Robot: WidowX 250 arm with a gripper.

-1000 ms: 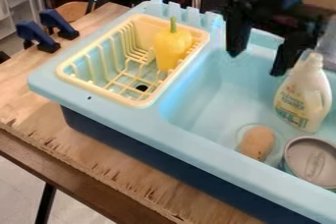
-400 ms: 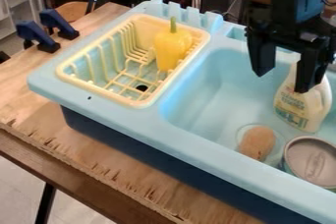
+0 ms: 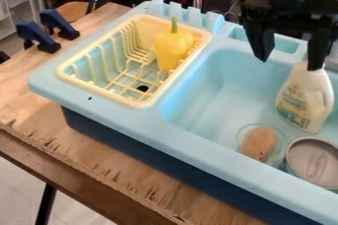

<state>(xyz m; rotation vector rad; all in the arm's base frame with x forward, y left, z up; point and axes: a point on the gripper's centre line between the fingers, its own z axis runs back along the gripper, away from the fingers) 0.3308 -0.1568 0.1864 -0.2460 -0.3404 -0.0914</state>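
I should pick up the white bottle (image 3: 305,99) by its upper part next, to lift the bottle out of the sink basin.
High over the back of the sink basin, my black gripper (image 3: 289,63) hangs with its two fingers spread apart and nothing between them. The right finger overlaps the top of a white bottle (image 3: 305,99) with a printed label, which stands at the basin's right side; whether they touch I cannot tell. In front of the bottle lies a brown, potato-like object (image 3: 259,143) near the drain. A metal can (image 3: 314,164) is beside it, at the right edge. A yellow pepper (image 3: 173,49) with a green stem is upright in the yellow dish rack (image 3: 68,76).
The light blue sink (image 3: 165,120) has raised walls and notches along its back rim. It rests on a wooden table (image 3: 92,162). Two dark blue clamps (image 3: 58,24) grip the table at the upper left.
Since a second ago my gripper has moved right, dipping lower midway and then rising again, its fingers staying apart. The pepper, bottle, brown object and can have kept their places.
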